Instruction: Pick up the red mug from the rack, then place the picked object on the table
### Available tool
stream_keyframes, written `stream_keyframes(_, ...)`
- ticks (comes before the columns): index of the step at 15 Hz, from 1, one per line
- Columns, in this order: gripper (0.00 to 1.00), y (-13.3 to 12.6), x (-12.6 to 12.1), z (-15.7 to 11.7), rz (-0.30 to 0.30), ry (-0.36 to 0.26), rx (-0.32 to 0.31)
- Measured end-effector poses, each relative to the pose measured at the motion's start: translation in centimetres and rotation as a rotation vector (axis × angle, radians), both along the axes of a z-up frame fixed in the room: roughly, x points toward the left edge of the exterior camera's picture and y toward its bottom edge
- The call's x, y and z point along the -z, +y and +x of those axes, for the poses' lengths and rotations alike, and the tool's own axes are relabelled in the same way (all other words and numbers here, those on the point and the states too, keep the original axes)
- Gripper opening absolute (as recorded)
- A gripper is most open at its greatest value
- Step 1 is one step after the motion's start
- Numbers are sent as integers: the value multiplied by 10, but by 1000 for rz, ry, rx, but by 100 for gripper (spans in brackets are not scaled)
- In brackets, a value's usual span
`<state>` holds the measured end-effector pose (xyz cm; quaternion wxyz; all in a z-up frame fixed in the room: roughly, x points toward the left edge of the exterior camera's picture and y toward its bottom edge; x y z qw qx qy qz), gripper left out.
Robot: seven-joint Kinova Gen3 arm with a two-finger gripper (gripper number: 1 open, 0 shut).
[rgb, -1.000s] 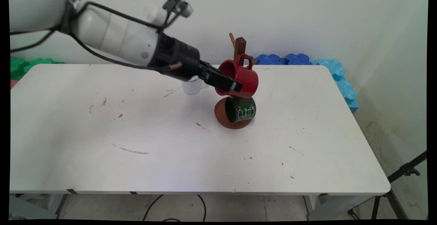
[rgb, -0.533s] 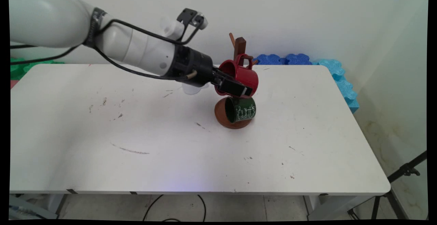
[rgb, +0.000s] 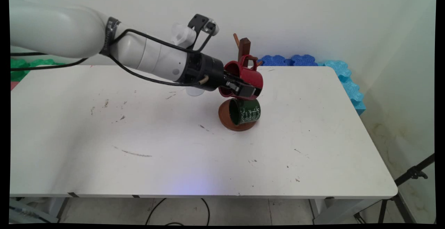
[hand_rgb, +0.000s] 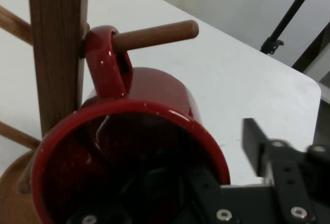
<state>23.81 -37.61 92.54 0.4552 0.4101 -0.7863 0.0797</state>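
My gripper grabs the mug by its rim (hand_rgb: 218,155) next, to lift the red mug's handle off the wooden peg (hand_rgb: 162,35).
A red mug (rgb: 249,76) hangs by its handle on a peg (hand_rgb: 154,33) of a wooden mug tree (rgb: 244,45), its mouth turned towards my hand. My gripper (rgb: 249,92) is closing and straddles the mug's lower wall. In the hand view one finger reaches inside the red mug (hand_rgb: 154,95). The other finger (hand_rgb: 256,147) stands outside it with a small gap. A green mug (rgb: 247,111) hangs lower on the same tree, above its round brown base (rgb: 225,118).
A white mug (rgb: 194,91) stands on the table behind my wrist, mostly hidden. Blue foam tiles (rgb: 288,60) and cyan ones (rgb: 344,76) line the back right edge, green ones (rgb: 24,65) the back left. A black tripod (rgb: 410,177) stands at the lower right.
My arm has pushed to the right towards the mug tree. The gripper has slid onto the red mug's rim, one finger going inside. The mugs have stayed put.
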Motion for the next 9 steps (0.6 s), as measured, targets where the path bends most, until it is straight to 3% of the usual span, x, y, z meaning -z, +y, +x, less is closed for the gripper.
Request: stream_keyframes(9, 0, 7, -7, -6, -38, 26, 31)
